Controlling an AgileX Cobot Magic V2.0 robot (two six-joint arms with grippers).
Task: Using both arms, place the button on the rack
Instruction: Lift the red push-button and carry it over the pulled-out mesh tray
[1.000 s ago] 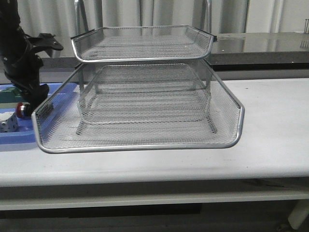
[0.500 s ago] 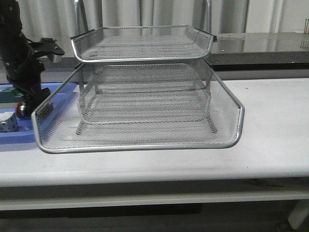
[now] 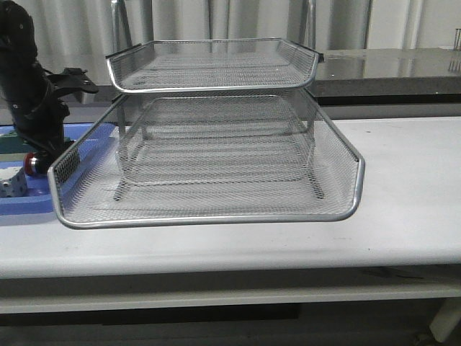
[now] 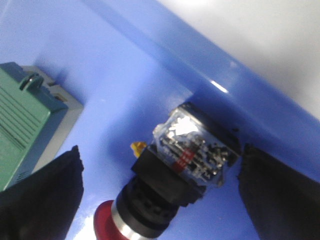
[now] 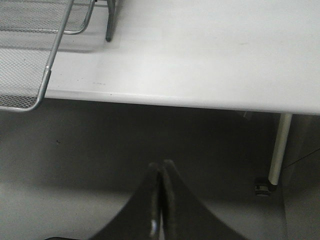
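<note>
In the left wrist view my left gripper's fingers stand beside the button's clear rear block (image 4: pixel 192 145), so closing now would catch the button and it is time to close.
The button (image 4: pixel 165 182) lies on its side in a blue plastic tray (image 4: pixel 125 65): red mushroom cap, black body, clear rear block with metal contacts. My left gripper (image 4: pixel 160 165) is open, and its black fingers (image 4: pixel 45 195) stand on either side of the button without touching it. In the front view the left arm (image 3: pixel 32 94) reaches down at the far left, with the red cap (image 3: pixel 30 163) showing below it. The silver wire-mesh rack (image 3: pixel 209 220) fills the middle of the table. My right gripper (image 5: pixel 160 170) is shut and empty, out past the table's front edge.
A green block (image 4: pixel 25 120) lies in the blue tray (image 3: pixel 29 209) close to the button. A white dotted cube (image 3: pixel 11 185) sits at the tray's front. The rack's lowest tray (image 5: pixel 40 65) juts over the table edge. A table leg with a caster (image 5: pixel 277 150) stands to the right.
The left arm has come down a little over the blue tray. The button, the rack and the right gripper have not moved.
</note>
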